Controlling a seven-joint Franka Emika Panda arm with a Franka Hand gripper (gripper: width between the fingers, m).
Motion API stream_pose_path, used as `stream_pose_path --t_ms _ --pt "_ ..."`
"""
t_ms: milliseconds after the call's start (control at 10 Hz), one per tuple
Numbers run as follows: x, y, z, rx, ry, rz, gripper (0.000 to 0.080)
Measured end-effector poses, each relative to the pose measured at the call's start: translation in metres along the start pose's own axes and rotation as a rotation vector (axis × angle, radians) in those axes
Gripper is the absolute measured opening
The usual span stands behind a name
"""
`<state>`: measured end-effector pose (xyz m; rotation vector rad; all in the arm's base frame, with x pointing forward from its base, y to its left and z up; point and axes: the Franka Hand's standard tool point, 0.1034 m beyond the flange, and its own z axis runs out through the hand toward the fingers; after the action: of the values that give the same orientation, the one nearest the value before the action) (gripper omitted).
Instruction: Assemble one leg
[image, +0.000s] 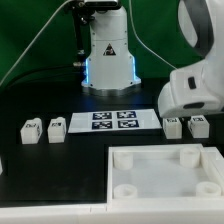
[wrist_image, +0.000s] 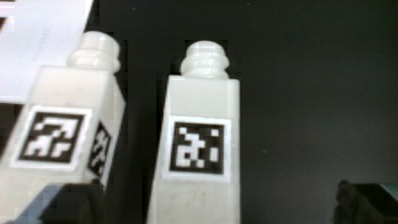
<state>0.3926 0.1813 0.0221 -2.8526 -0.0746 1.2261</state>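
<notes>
The gripper should grab the nearer leg by its tagged block body (image: 199, 129) (wrist_image: 196, 160), so that the leg's rounded peg stays free to enter the panel's corner socket.
Two legs lie side by side at the exterior view's right, one (image: 171, 126) and the other (image: 197, 126), each a white block with a tag. The arm's white hand (image: 190, 90) hangs right over them and hides the fingertips there. In the wrist view my gripper (wrist_image: 214, 205) is open, with one dark finger (wrist_image: 64, 205) on one side and the other (wrist_image: 368, 200) on the far side. It straddles the nearer leg (wrist_image: 205, 125), with a gap between this leg and the fingers. The second leg (wrist_image: 71, 110) lies beside it. Both show rounded pegs at their ends.
Two more legs (image: 30, 130) (image: 55, 128) lie at the exterior view's left. The marker board (image: 112, 120) lies in the middle, before the robot base (image: 108, 50). The large white panel with round corner sockets (image: 165, 172) lies in front.
</notes>
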Motion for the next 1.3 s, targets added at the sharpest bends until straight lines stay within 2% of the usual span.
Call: stream_pose_path --t_ms 300,500,600,700,800,900,1000,1300 --pt "0.0027 -0.0015 0.0134 -0.002 -0.021 -0.002 0.0649" --pt "0.0031 -0.0015 0.014 -0.002 -0.021 -0.002 0.0649" --pt "0.0031 -0.0015 0.014 -0.002 -0.021 -0.003 0.0613" --pt "0.0031 -0.0015 0.014 -0.002 -0.021 -0.003 0.0613" --pt "0.0031 -0.0015 0.014 -0.002 -0.021 -0.003 0.043" --pt "0.0031 -0.0015 0.014 -0.002 -0.021 -0.003 0.043" --pt "0.003 -0.0014 0.014 -0.002 -0.022 -0.003 0.0289" --pt "0.003 -0.0014 0.014 -0.002 -0.021 -0.003 0.029"
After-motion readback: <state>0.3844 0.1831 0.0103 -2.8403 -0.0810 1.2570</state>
